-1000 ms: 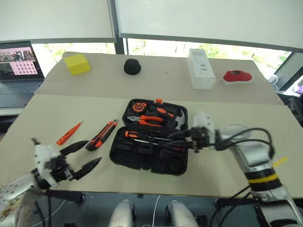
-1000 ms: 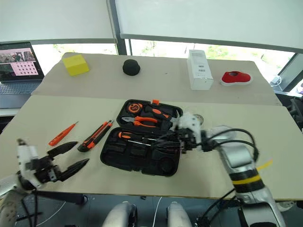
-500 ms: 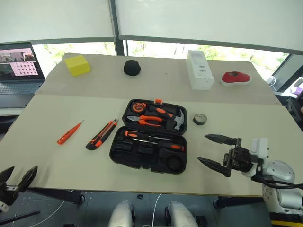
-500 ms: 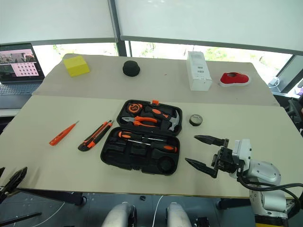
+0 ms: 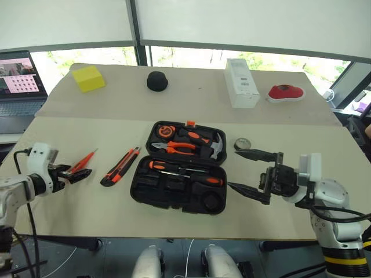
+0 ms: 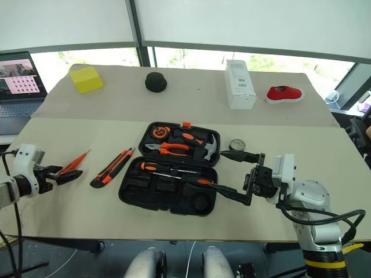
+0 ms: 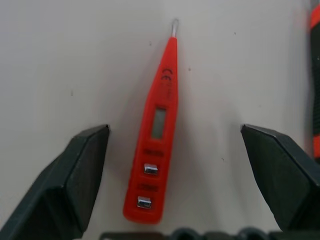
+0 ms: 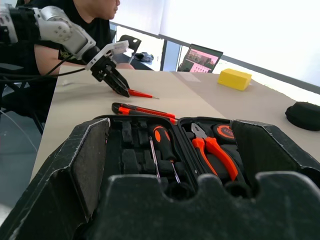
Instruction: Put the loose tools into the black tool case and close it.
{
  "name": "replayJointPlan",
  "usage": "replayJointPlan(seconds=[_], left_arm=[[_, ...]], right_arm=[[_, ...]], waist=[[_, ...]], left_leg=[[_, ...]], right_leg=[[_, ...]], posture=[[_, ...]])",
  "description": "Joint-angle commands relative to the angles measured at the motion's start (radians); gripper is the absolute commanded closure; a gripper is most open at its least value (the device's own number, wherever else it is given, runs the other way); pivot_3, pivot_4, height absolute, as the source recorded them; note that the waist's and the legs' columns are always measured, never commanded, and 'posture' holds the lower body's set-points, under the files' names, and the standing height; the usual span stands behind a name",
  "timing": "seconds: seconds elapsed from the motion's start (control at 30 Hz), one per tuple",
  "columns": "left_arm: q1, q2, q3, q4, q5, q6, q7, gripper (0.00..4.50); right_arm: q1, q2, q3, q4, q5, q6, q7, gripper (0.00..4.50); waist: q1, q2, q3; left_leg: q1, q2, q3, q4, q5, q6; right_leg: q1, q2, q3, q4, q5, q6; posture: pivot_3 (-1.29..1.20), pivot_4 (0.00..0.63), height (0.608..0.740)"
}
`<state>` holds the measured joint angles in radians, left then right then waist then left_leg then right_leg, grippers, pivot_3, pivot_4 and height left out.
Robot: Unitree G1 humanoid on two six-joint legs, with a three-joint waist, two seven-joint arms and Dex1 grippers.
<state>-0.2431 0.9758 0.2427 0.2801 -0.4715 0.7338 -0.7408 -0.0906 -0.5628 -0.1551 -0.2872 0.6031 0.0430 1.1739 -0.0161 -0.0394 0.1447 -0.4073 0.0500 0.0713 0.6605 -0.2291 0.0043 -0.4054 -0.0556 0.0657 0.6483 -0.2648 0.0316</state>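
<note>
My fingers are low around the orange tester's handle point(image 5: 79, 164) point(image 7: 154, 150), so it is time to close my left gripper now. Closing now would catch the tester.
The black tool case point(image 5: 145, 191) lies open mid-table, with the pliers, hammer and tape measure in its far half. Two black-and-orange screwdrivers point(image 5: 185, 172) rest in its near half. At the case's left lie the utility knife point(image 5: 122, 166) and the slim orange tester screwdriver point(image 7: 157, 135). My left gripper point(image 5: 81, 173) is open, low over the table, its fingers point(image 7: 75, 180) on either side of the tester's handle without touching it. The dark tape roll point(image 5: 242, 143) sits right of the case. My right gripper point(image 5: 249, 171) hovers open and empty beside the case's right edge, just in front of the roll.
On the far table half stand a yellow block point(image 5: 88, 78), a round black object point(image 5: 157, 80), a white box point(image 5: 240, 83) and a red object point(image 5: 285, 92). A laptop point(image 5: 17, 75) sits far left. A person point(image 8: 95, 20) sits beyond the table's left end.
My right gripper let go of a screwdriver in the case, opened and drew back to the right. My left gripper drew back to the front edge, then moved in around the tester screwdriver.
</note>
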Motion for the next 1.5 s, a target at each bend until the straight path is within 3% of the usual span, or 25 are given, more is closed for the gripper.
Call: replayJointPlan(seconds=[0.03,0.07,0.17,0.33,0.37,0.53,0.6,0.67,0.77,0.9,1.17,1.5], left_arm=[[-0.053,0.002,-0.057,0.1,0.06,-0.041,-0.068,0.55],[-0.059,0.001,-0.07,0.109,0.07,-0.052,-0.087,0.63],[-0.074,-0.008,-0.088,0.131,0.094,-0.09,-0.135,1.97],[-0.11,-0.003,-0.077,0.155,0.104,-0.151,-0.217,3.84],[-0.129,0.006,-0.076,0.165,0.103,-0.174,-0.249,4.05],[-0.227,-0.012,-0.051,0.145,0.064,-0.442,-0.477,4.06],[-0.256,-0.012,-0.151,0.014,0.102,-0.544,-0.597,4.06],[-0.283,-0.033,-0.242,-0.098,0.13,-0.537,-0.641,4.06],[-0.3,-0.041,-0.319,-0.178,0.165,-0.491,-0.657,4.06],[-0.387,-0.085,-0.531,-0.257,0.388,-0.513,-0.625,4.06],[-0.474,-0.191,-0.631,-0.22,0.46,-0.54,-0.645,4.06],[-0.484,-0.161,-0.691,-0.231,0.569,-0.539,-0.696,4.06]], right_arm=[[0.023,-0.025,-0.014,-0.039,-0.002,-0.012,-0.004,0.0],[0.028,-0.029,-0.017,-0.039,-0.003,-0.013,-0.005,0.0],[0.049,-0.047,-0.025,-0.044,-0.009,-0.02,-0.003,0.0],[0.08,-0.072,-0.023,-0.039,-0.03,-0.047,0.012,0.0],[0.084,-0.075,-0.028,-0.037,-0.027,-0.046,0.012,0.0],[0.12,-0.113,-0.061,-0.037,-0.01,-0.039,0.035,0.0],[0.131,-0.132,-0.08,-0.046,0.003,-0.025,0.035,0.0],[0.132,-0.146,-0.089,-0.052,0.004,-0.023,0.034,0.0],[0.132,-0.158,-0.088,-0.059,0.007,-0.013,0.031,0.0],[0.172,-0.188,-0.084,-0.107,0.018,0.033,0.027,0.0],[0.203,-0.183,-0.084,-0.142,0.013,0.044,-0.011,0.0],[0.232,-0.175,-0.085,-0.158,0.007,0.03,-0.034,0.0]], waist=[[0.003,0.001,0.0],[0.004,0.001,0.0],[0.005,0.001,0.0],[0.012,0.001,0.0],[0.012,0.001,0.0],[0.022,-0.003,0.002],[0.026,-0.003,0.002],[0.03,-0.003,0.002],[0.027,-0.002,0.002],[0.021,-0.002,0.002],[0.023,-0.002,0.002],[0.025,-0.002,0.002]], left_leg=[[0.0,0.0,0.0,0.0,0.0,0.0],[0.001,0.0,0.0,0.0,0.0,0.0],[0.001,-0.001,0.001,0.0,0.0,0.0],[0.0,-0.001,0.001,0.0,0.0,0.0],[0.0,-0.001,0.001,0.0,0.0,0.0],[-0.002,-0.001,0.001,0.001,0.0,0.0],[-0.002,-0.001,0.001,0.002,0.0,0.0],[-0.003,-0.001,0.002,0.002,0.0,0.0],[-0.003,-0.002,0.002,0.002,0.0,0.0],[-0.003,-0.001,0.0,0.002,0.0,0.0],[-0.006,-0.001,-0.002,0.007,0.0,0.0],[-0.007,-0.001,-0.002,0.009,0.0,0.001]], right_leg=[[0.0,0.0,0.0,0.001,0.0,0.0],[0.001,0.0,0.0,0.001,0.0,0.0],[0.001,-0.001,0.0,0.0,0.0,0.0],[0.001,-0.002,0.0,0.0,-0.001,0.001],[0.001,-0.002,0.0,0.0,-0.001,0.001],[0.001,-0.001,-0.001,0.0,-0.001,0.001],[0.001,-0.002,-0.001,-0.001,0.0,0.001],[0.001,-0.002,0.0,-0.001,0.0,0.001],[0.002,-0.002,0.0,-0.001,0.0,0.002],[0.001,0.001,0.002,-0.001,0.0,0.002],[0.001,0.001,0.001,-0.001,0.0,0.003],[0.001,0.001,0.001,0.0,0.0,0.003]], posture=[[0.0,0.15,0.74],[0.0,0.15,0.74],[0.0,0.15,0.74],[0.0,0.15,0.74],[0.0,0.15,0.74],[0.0,0.15,0.74],[0.0,0.15,0.74],[0.0,0.15,0.74],[0.0,0.15,0.74],[0.0,0.15,0.74],[0.0,0.15,0.74],[0.0,0.15,0.74]])
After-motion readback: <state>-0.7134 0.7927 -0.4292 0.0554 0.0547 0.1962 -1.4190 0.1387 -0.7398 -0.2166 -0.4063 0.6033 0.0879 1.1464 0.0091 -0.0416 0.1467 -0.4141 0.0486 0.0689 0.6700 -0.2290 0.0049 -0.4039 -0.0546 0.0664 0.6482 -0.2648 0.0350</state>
